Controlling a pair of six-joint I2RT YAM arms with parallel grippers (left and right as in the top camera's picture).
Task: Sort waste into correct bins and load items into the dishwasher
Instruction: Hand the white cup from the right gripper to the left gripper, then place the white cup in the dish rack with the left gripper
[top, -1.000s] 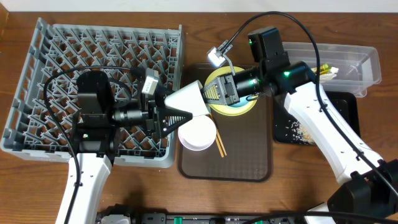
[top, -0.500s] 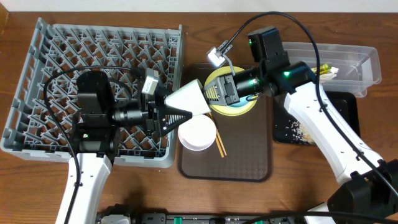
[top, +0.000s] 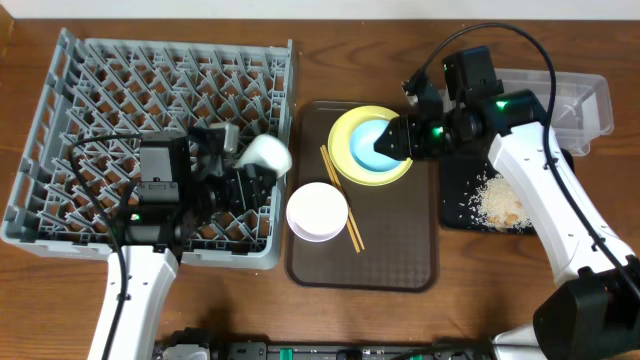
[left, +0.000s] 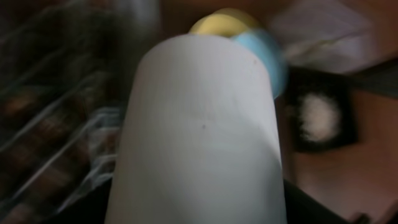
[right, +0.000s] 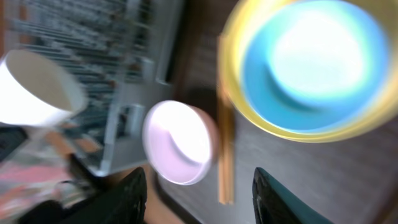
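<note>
My left gripper must keep holding the small white cup; it hangs tilted above the rack's edge and would fall onto it. I should move the cup about 10 cm to the left and lower it about 9 cm first, then let go.
My left gripper (top: 250, 172) is shut on the small white cup (top: 266, 153), holding it over the right edge of the grey dishwasher rack (top: 180, 45). The cup (left: 199, 137) fills the left wrist view, which is blurred. My right gripper (top: 390, 140) hangs open and empty over the light-blue bowl (top: 375, 150), which sits in the pale-yellow plate (top: 340, 135). In the right wrist view its gripper (right: 202, 199) frames the white bowl (right: 180, 143) and the chopsticks (right: 225, 155). Overhead, the white bowl (top: 318, 211) and chopsticks (top: 342, 200) lie on the tray.
The plate, bowls and chopsticks rest on a brown serving tray (top: 395, 240). To its right a black tray (top: 455, 215) holds rice scraps (top: 497, 200). A clear tub (top: 585, 95) stands at the back right, partly hidden by my right arm.
The right gripper let go of the cup, opened and drew back to the right over the plate. The left gripper carried the cup left to the rack's edge.
</note>
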